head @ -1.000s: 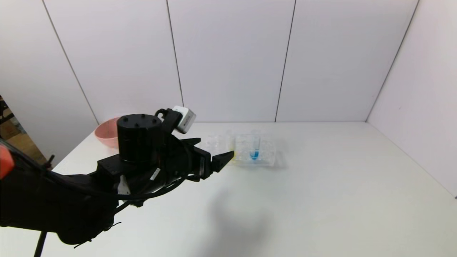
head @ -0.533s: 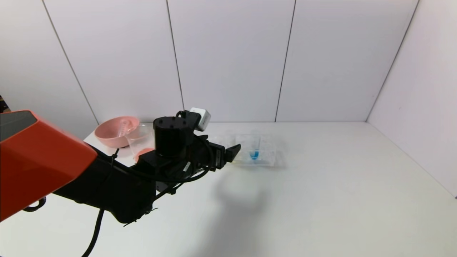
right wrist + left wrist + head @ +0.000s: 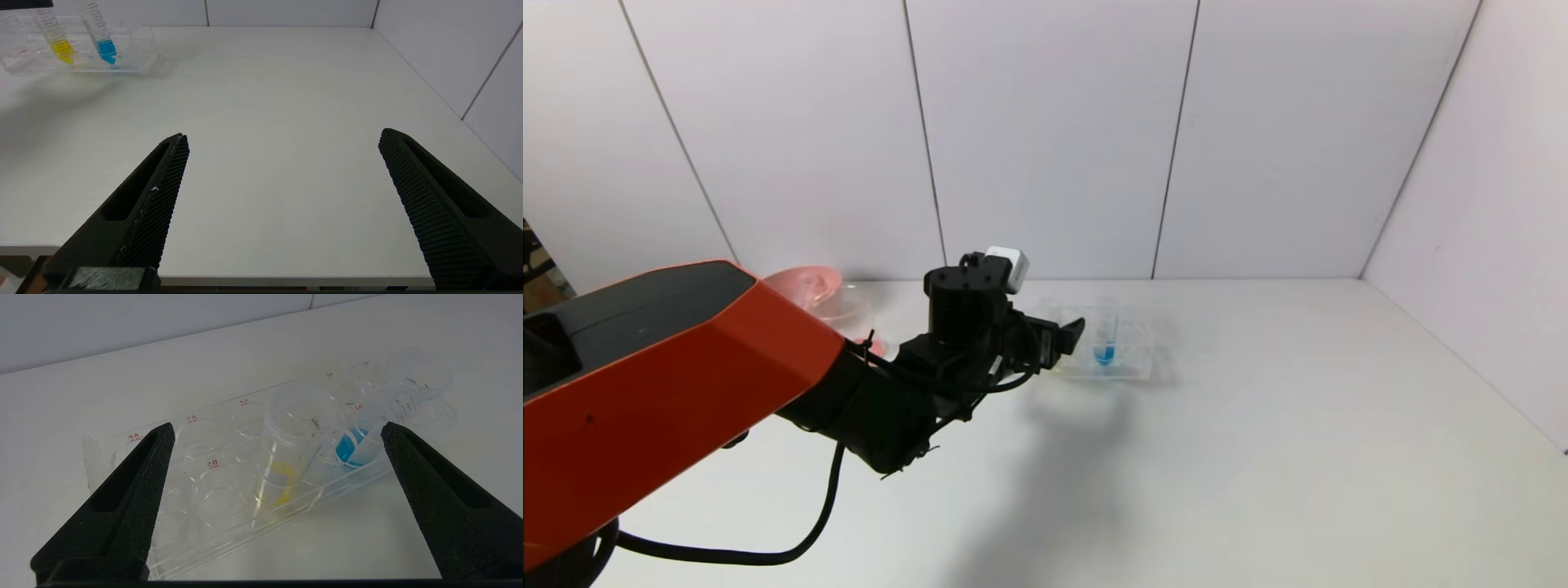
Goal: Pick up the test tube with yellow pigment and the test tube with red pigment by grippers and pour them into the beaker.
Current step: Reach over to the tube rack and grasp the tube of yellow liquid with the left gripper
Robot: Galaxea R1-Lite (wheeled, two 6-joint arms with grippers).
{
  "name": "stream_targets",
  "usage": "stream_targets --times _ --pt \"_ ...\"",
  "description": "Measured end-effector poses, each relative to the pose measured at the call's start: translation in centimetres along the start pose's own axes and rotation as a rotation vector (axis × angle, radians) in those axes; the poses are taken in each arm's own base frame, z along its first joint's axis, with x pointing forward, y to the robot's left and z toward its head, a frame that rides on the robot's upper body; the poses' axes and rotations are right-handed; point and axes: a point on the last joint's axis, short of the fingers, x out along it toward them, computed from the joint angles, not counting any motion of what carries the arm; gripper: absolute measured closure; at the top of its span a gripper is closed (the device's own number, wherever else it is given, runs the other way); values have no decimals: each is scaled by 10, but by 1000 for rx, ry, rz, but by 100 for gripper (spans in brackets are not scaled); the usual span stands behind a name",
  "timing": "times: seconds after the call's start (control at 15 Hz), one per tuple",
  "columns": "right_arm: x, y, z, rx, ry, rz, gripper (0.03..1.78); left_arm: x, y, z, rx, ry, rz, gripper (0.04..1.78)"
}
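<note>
The yellow test tube should pour, so my left gripper next needs to pick it up just below its open rim (image 3: 296,433), which is above the rack around its body (image 3: 230,509).
The test tube with yellow pigment (image 3: 282,465) stands in a clear rack (image 3: 135,457), with a blue tube (image 3: 353,445) two slots over. My left gripper (image 3: 276,428) is open just short of the rack, and the yellow tube lies in line with the gap between its fingers without touching them. In the head view this gripper (image 3: 1066,339) covers the yellow tube. The beaker (image 3: 854,310) stands far left, partly behind the left arm. The test tube with red pigment is out of view. My right gripper (image 3: 282,139) is open and empty above the table's near edge.
A pink bowl (image 3: 800,282) sits behind the beaker at the table's back left corner. The rack (image 3: 1131,359) lies near the back wall, with the blue tube (image 3: 1104,347) upright in it. White walls close the table at the back and right.
My left arm has stretched forward and to the right, bringing its open gripper up to the rack. The pink bowl and beaker are now partly covered by the arm.
</note>
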Motion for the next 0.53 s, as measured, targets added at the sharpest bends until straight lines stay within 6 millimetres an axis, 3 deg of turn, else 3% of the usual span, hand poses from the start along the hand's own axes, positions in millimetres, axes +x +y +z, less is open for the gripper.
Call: stream_targets --times 0.53 --pt "0 0 0 0 0 0 11 23 1 -10 2 2 10 6"
